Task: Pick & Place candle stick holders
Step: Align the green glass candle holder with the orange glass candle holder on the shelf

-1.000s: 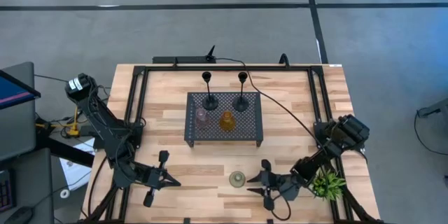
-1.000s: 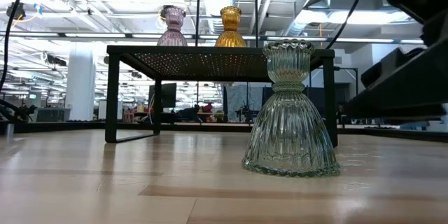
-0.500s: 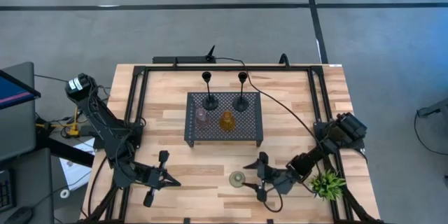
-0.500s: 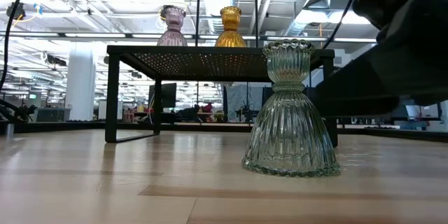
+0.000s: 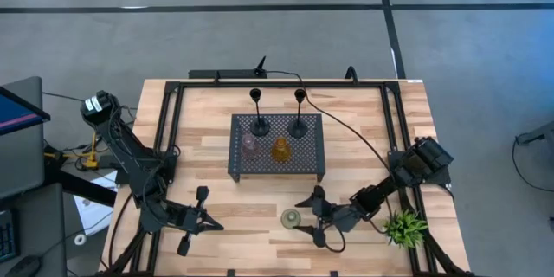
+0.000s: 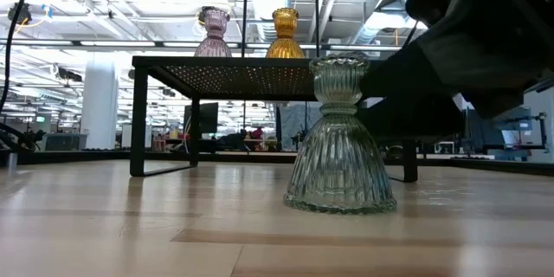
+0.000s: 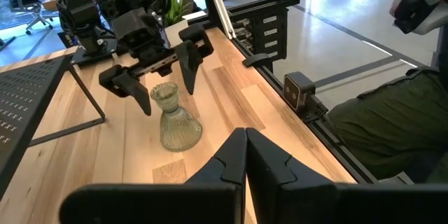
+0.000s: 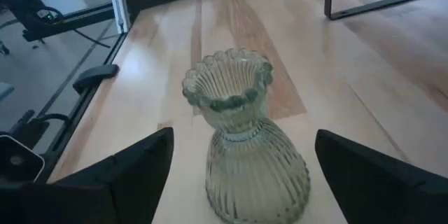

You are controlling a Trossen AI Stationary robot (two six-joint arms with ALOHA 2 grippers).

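I need to set the green glass holder on the black perforated tray, so next I should grab it with my right gripper by its narrow neck [image 5: 291, 218] [image 8: 241, 133].
A green ribbed glass candle stick holder [image 5: 291, 217] [image 8: 245, 147] stands upright on its wide base on the wooden table near the front edge. My right gripper [image 5: 303, 217] [image 8: 243, 140] is open and low over the table, one finger on each side of the holder, with a gap showing on both sides in the right wrist view. Two slim black holders [image 5: 259, 125] [image 5: 298, 127], a pink one [image 5: 250, 144] and an amber one [image 5: 280, 149] stand on the black perforated tray [image 5: 238, 171]. My left gripper [image 5: 216, 222] waits shut at the front left.
The tray stands on legs at the table's middle, just beyond the green holder [image 6: 340, 138]. A small green spiky plant [image 5: 405, 225] sits at the front right by my right arm. Black frame rails run along the table's edges. Bare wood lies between the two grippers.
My right gripper has opened wide and moved toward the table's left, from beside the green holder to around it. The holder has slid a little toward the table's left and still stands upright.
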